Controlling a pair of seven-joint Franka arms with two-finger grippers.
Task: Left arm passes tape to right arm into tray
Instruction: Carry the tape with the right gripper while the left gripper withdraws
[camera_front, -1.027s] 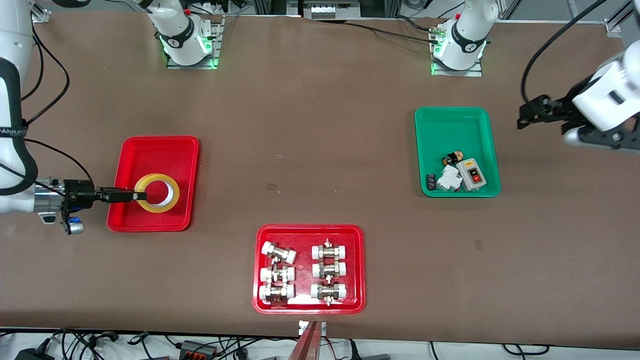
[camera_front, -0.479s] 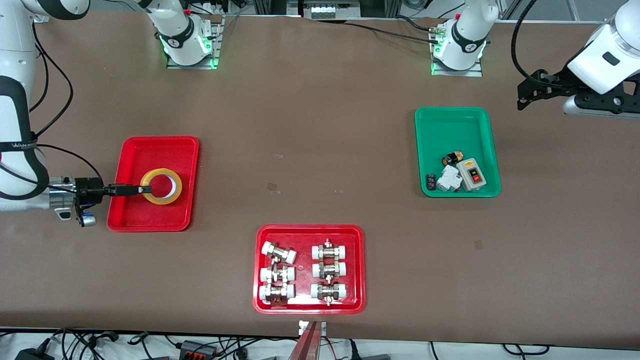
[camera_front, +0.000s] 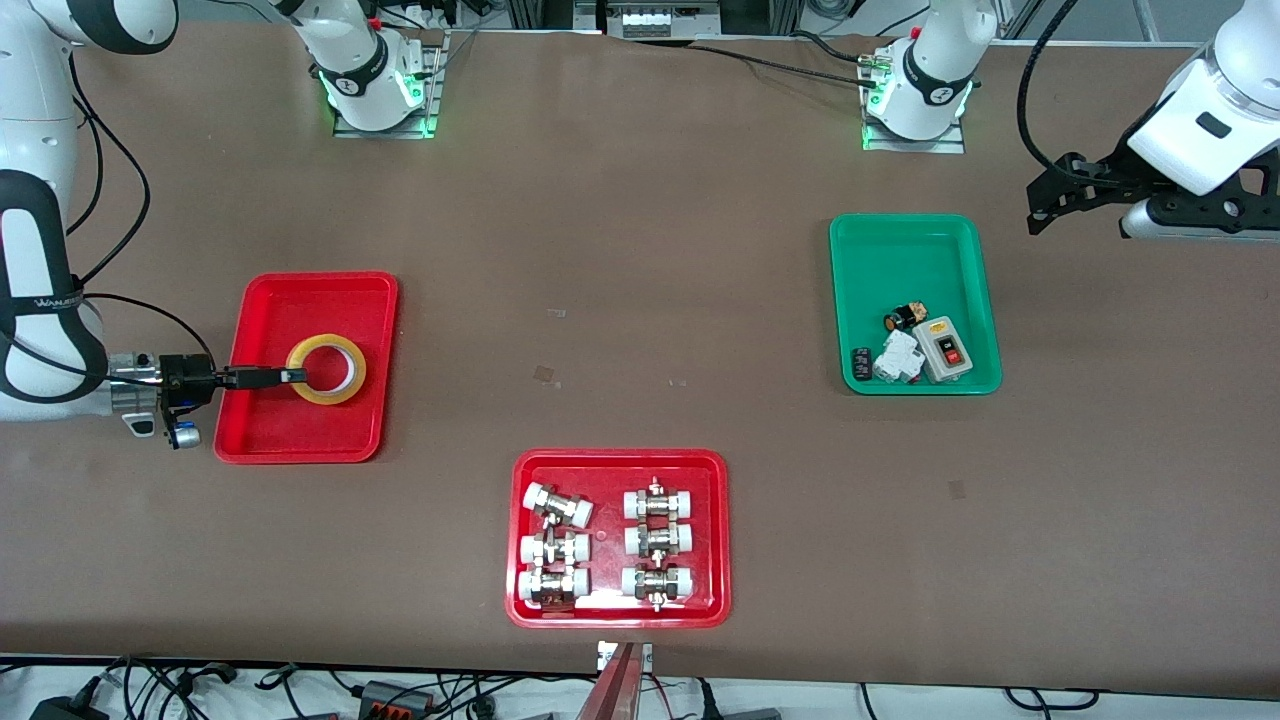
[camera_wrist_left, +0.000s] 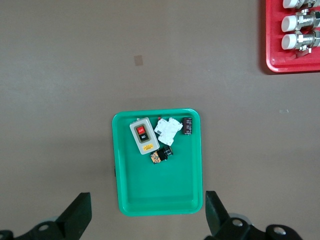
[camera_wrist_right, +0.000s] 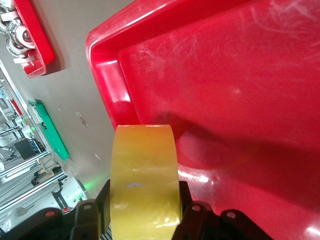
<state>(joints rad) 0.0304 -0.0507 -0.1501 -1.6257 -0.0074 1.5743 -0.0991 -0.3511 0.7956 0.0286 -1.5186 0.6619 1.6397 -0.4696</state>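
Observation:
The yellow tape (camera_front: 325, 394) (camera_wrist_right: 144, 175) hangs low inside the red tray's rim and would lie there, so it is time for my right gripper to open now.
The tape (camera_front: 326, 369), a yellow roll with a white core, lies flat low over the floor of the plain red tray (camera_front: 300, 300) at the right arm's end of the table. My right gripper (camera_front: 290, 376) reaches in over the tray's rim and is shut on the roll's wall. In the right wrist view the tape (camera_wrist_right: 144, 185) sits clamped between the black fingers (camera_wrist_right: 192, 210), casting a shadow on the tray's floor (camera_wrist_right: 240, 75); I cannot tell whether it touches. My left gripper (camera_front: 1045, 205) is open and empty, up in the air at the left arm's end, and its wrist view (camera_wrist_left: 145, 220) shows it wide open.
A green tray (camera_front: 900, 250) with a switch box and small electrical parts lies toward the left arm's end, also in the left wrist view (camera_wrist_left: 160, 195). A red tray (camera_front: 620, 465) with white-capped metal fittings lies nearest the front camera and shows in the left wrist view (camera_wrist_left: 274, 50).
My right gripper has come down with the tape into the plain red tray. My left arm has moved only slightly.

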